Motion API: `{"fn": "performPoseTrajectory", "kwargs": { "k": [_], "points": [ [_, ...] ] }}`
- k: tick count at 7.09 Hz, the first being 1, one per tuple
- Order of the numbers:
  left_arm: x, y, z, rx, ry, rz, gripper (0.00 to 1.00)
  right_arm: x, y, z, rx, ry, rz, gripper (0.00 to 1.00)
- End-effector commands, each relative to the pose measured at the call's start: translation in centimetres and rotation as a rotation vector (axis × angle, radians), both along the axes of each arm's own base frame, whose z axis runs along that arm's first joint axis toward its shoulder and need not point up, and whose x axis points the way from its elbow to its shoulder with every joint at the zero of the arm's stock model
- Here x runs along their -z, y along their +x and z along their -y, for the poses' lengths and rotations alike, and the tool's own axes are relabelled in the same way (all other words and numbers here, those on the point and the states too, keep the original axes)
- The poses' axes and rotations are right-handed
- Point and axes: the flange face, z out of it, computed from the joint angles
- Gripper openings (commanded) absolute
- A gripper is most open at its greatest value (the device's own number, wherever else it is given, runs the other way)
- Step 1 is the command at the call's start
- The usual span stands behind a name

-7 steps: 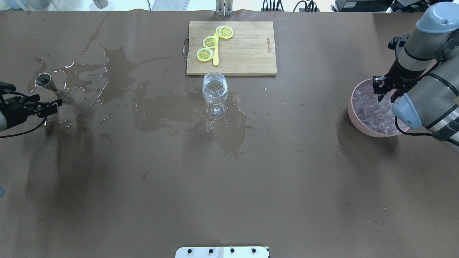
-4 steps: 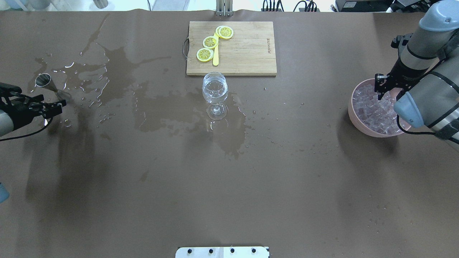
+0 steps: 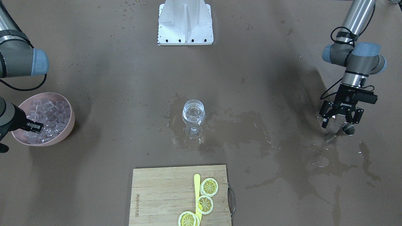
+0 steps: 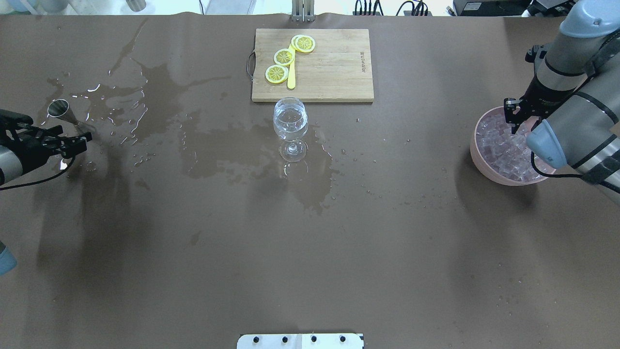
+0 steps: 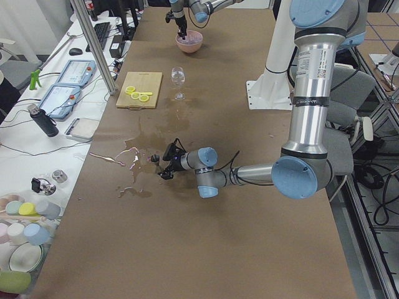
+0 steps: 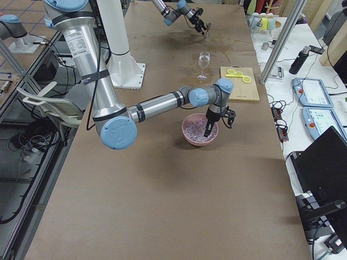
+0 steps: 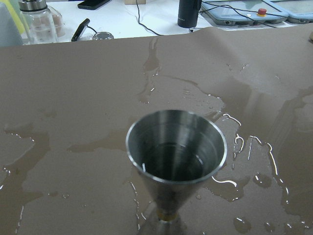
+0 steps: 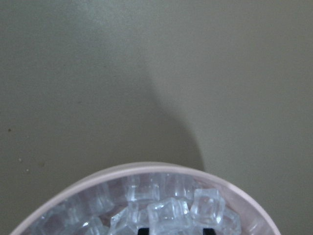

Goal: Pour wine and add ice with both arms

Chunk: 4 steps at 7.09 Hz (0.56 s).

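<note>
My left gripper grabs the jigger by its narrow middle (image 3: 337,134) next, so that the steel jigger's open top (image 3: 347,128) stays free to pour the wine.
A steel jigger (image 4: 59,108) stands at the table's left end with clear wine in its cup (image 7: 176,156). My left gripper (image 4: 72,135) is open and empty just on my side of it, the jigger (image 3: 347,128) close in front of the fingers. A wine glass (image 4: 290,121) with clear liquid stands at mid-table. My right gripper (image 4: 516,118) hangs over a pink bowl (image 4: 477,155) of ice cubes (image 8: 168,210). Its fingertips (image 8: 143,229) are apart, down at the cubes, holding nothing that I can see.
A wooden cutting board (image 4: 329,65) with lemon slices (image 4: 277,73) lies beyond the glass. Wet puddles (image 4: 160,97) spread from the jigger to the glass. The white stand (image 3: 185,22) sits at the near edge.
My left gripper has edged toward the jigger and its fingers have spread wider. My right gripper has shifted slightly toward the bowl's far side.
</note>
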Motion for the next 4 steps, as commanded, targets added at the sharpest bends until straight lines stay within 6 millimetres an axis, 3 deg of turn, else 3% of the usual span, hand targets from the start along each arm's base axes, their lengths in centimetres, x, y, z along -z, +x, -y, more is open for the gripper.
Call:
{"fn": "performPoseTrajectory", "kwargs": {
  "k": [1, 4],
  "points": [
    [0.26, 0.23, 0.28, 0.001, 0.005, -0.001, 0.88, -0.14, -0.04, 0.13, -0.001, 0.003, -0.024, 0.48],
    [0.78, 0.45, 0.78, 0.019, 0.016, 0.001, 0.85, 0.62, -0.77, 0.27, 0.008, 0.014, -0.019, 0.51]
  ]
}}
